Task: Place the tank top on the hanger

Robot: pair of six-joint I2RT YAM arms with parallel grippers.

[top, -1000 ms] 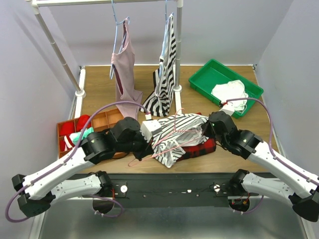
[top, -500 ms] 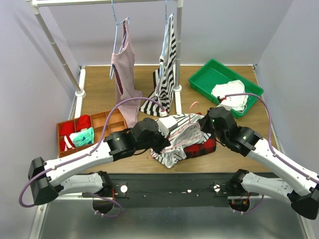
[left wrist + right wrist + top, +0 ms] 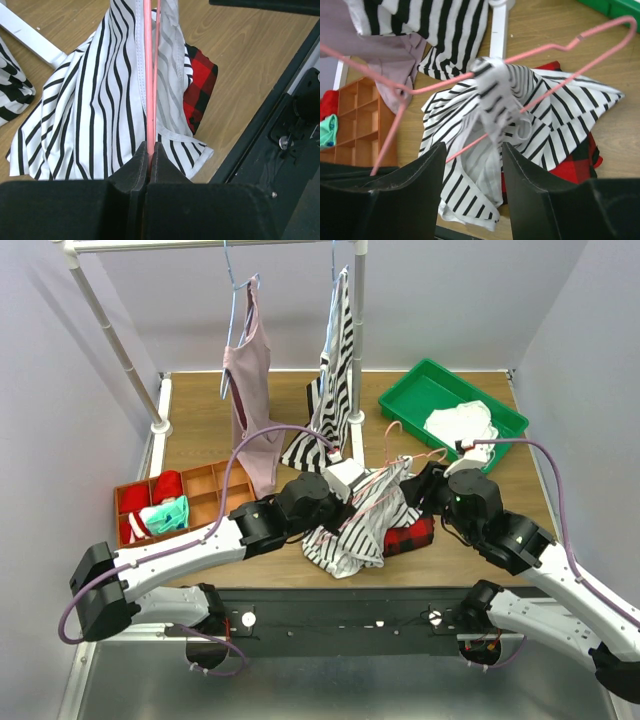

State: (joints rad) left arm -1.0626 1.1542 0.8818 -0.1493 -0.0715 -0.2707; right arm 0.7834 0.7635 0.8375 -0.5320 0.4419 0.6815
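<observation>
My right gripper is to grab the hanger by its hook next. The hanger's wire then stays free, so the tank top's other strap can be placed on it.
The pink-red hanger (image 3: 405, 445) is lifted off the table, its hook pointing back right. My left gripper (image 3: 354, 482) is shut on its wire (image 3: 149, 100), the jaws pinched on the pink rod in the left wrist view. The tank top (image 3: 358, 525), white with thin black stripes, hangs from the hanger, one strap (image 3: 490, 80) bunched over the wire, its hem resting on the table. My right gripper (image 3: 426, 486) is just right of the top, and stands open (image 3: 472, 175) with nothing between its fingers, the hanger (image 3: 560, 47) and tank top (image 3: 565, 115) ahead of it.
A red plaid cloth (image 3: 412, 536) lies under the top. A rack behind holds a mauve top (image 3: 250, 370) and a bold striped top (image 3: 335, 370). A green tray (image 3: 418, 390) with white cloth is back right, an orange compartment box (image 3: 205, 482) left.
My left gripper moved right and back, pushing the hanger into the tank top. My right gripper opened, let go of the fabric and rose.
</observation>
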